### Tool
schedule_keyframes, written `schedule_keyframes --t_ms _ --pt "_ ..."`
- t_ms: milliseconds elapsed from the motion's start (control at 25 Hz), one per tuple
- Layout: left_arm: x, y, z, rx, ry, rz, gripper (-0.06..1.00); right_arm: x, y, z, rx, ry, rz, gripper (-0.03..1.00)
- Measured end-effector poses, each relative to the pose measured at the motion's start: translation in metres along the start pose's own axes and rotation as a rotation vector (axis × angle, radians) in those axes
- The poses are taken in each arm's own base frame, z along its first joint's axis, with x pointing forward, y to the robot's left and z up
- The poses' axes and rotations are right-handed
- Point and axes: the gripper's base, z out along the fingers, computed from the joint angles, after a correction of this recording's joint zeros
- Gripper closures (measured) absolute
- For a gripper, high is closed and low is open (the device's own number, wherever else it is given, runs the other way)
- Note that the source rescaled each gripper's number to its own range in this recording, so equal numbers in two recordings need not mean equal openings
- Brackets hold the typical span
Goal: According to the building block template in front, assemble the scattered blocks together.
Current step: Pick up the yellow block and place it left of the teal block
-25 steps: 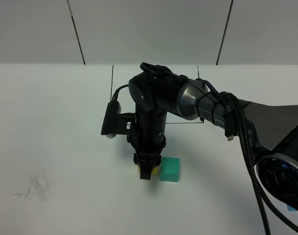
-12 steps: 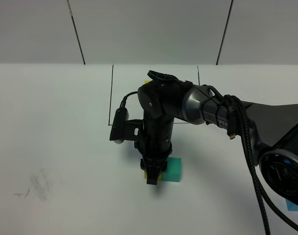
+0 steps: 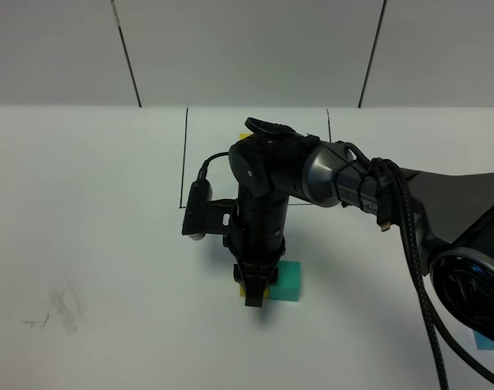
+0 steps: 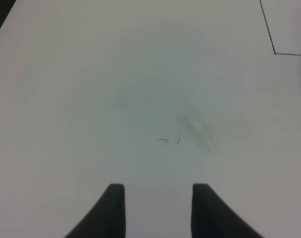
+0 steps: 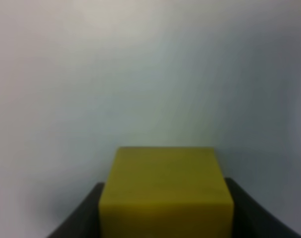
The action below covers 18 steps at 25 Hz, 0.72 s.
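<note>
The yellow block [image 3: 241, 288] has its lower edge down on the tabletop beside the teal-green block and would stand in place, so it is now time for my right gripper to open.
My right gripper [image 3: 253, 294] reaches across to the table's middle and is shut on the yellow block [image 3: 241, 288], low at the table. The teal-green block [image 3: 288, 280] sits right beside it, apparently touching. In the right wrist view the yellow block [image 5: 163, 168] fills the space between the gripper's [image 5: 163, 184] dark fingers. The sky-blue block [image 3: 489, 342] peeks out at the far right edge. The template is mostly hidden behind the arm; only a yellow corner [image 3: 244, 136] and its black frame line [image 3: 184, 162] show. My left gripper [image 4: 158, 191] is open over bare table, holding nothing.
The right arm's thick body and cables [image 3: 377, 191] span from the right side to the centre. A grey smudge with pencil marks [image 3: 64, 309] lies at the front left, also seen as a smudge [image 4: 192, 129] under the left wrist. A panelled wall stands behind.
The right arm has shifted rightward with the yellow block, bringing it against the teal-green block. Over the last half second it has barely moved. The left gripper is unchanged.
</note>
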Motion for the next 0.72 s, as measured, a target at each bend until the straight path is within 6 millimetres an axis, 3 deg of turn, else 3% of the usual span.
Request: schedule_keyframes --t_ms 480,560,720 --pt "0.0 0.0 0.0 0.0 0.0 0.0 0.94 0.0002 -0.0002 0.0 0.0 0.0 0.002 0.77" --pt "0.0 0.0 0.0 0.0 0.0 0.0 0.94 0.0001 -0.0002 0.0 -0.001 -0.001 0.005 0.72" --pt "0.0 0.0 0.0 0.0 0.0 0.0 0.94 -0.0005 -0.0005 0.0002 0.004 -0.01 0.033 0.51"
